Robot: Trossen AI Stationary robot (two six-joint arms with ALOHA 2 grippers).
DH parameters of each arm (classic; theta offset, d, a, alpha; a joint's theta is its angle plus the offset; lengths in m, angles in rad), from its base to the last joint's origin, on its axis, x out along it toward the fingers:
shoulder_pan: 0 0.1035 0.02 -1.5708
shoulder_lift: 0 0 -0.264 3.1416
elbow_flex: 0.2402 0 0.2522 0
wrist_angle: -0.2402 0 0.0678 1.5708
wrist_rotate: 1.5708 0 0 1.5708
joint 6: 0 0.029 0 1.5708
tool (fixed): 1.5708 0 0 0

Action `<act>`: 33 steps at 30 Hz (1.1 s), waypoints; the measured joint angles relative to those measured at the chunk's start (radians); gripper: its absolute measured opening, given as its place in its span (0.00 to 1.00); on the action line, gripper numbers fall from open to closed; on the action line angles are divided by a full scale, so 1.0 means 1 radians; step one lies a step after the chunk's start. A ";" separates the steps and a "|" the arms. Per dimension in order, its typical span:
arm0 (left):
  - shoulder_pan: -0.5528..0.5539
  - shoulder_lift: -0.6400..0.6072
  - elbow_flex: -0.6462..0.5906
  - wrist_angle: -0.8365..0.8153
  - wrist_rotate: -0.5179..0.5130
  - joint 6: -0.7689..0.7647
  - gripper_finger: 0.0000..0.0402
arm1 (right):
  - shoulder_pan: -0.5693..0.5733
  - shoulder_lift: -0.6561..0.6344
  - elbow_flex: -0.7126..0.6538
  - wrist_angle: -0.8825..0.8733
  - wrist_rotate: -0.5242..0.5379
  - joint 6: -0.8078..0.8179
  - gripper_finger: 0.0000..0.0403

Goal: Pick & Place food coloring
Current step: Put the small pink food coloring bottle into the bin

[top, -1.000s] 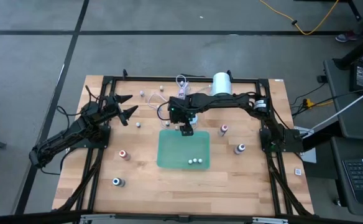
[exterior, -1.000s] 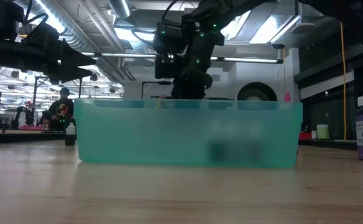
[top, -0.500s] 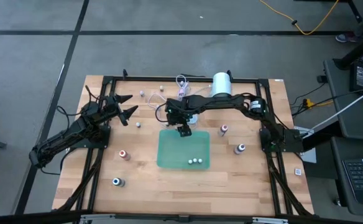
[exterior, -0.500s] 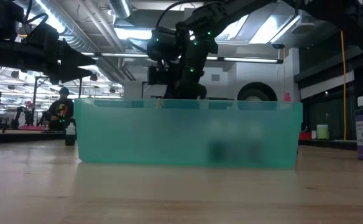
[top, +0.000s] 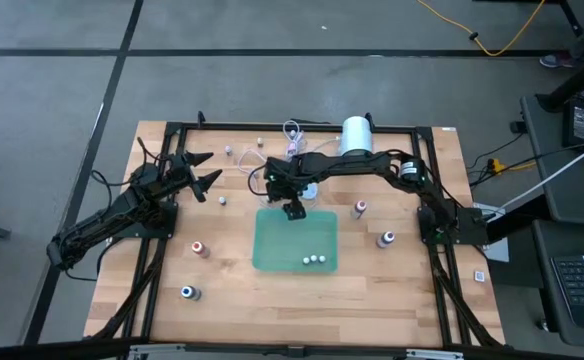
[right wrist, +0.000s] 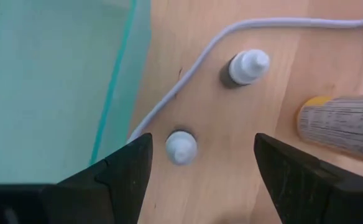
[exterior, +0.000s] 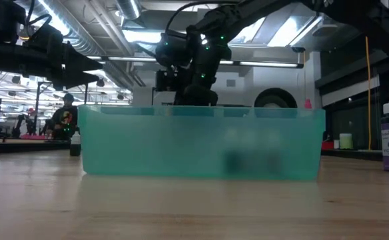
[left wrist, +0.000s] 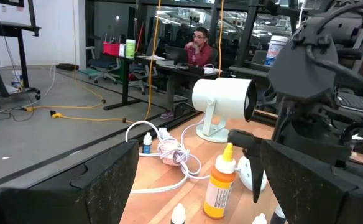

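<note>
I should close on the white-capped bottle: my right fingers are level around the cap (right wrist: 181, 148).
The food coloring bottles stand scattered on the wooden table: a red one (top: 200, 248), a blue one (top: 188, 293), a pink one (top: 360, 208), a violet one (top: 386, 239), and three white-capped ones (top: 313, 259) inside the green tray (top: 277, 245). My right gripper (top: 292, 211) hangs open just past the tray's far edge. Looking down, its wrist view shows a white-capped bottle (right wrist: 181, 147) on the table between the fingers, untouched, and another (right wrist: 248, 66) beyond. My left gripper (top: 212, 167) waits open at the table's far left. An orange bottle (left wrist: 220, 183) stands ahead of it.
A white cable (right wrist: 194, 81) runs across the wood beside the tray (right wrist: 45, 74). A large white cylinder (top: 357, 132) and a coiled cable (top: 292, 135) sit at the far edge, with a white disc (top: 310, 188) near my right arm. A person sits in the room behind.
My right gripper has moved a little toward the table's left along the tray's far edge, staying open. Nothing else has shifted.
</note>
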 joint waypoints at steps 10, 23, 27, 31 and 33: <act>0.000 0.000 0.000 0.000 0.000 0.000 0.83 | 0.002 0.000 0.000 -0.014 0.002 0.003 0.69; 0.000 0.000 0.000 0.000 0.000 0.000 0.83 | 0.006 0.000 0.000 -0.031 -0.002 0.003 0.38; 0.000 0.000 0.000 0.000 0.000 0.000 0.83 | 0.006 0.000 0.000 -0.034 -0.004 0.003 0.29; 0.000 0.000 0.000 0.000 0.000 0.000 0.83 | 0.006 -0.001 0.000 -0.033 -0.005 0.003 0.21; 0.000 0.000 0.000 0.000 0.000 0.000 0.83 | 0.006 -0.001 0.000 -0.033 -0.005 0.003 0.18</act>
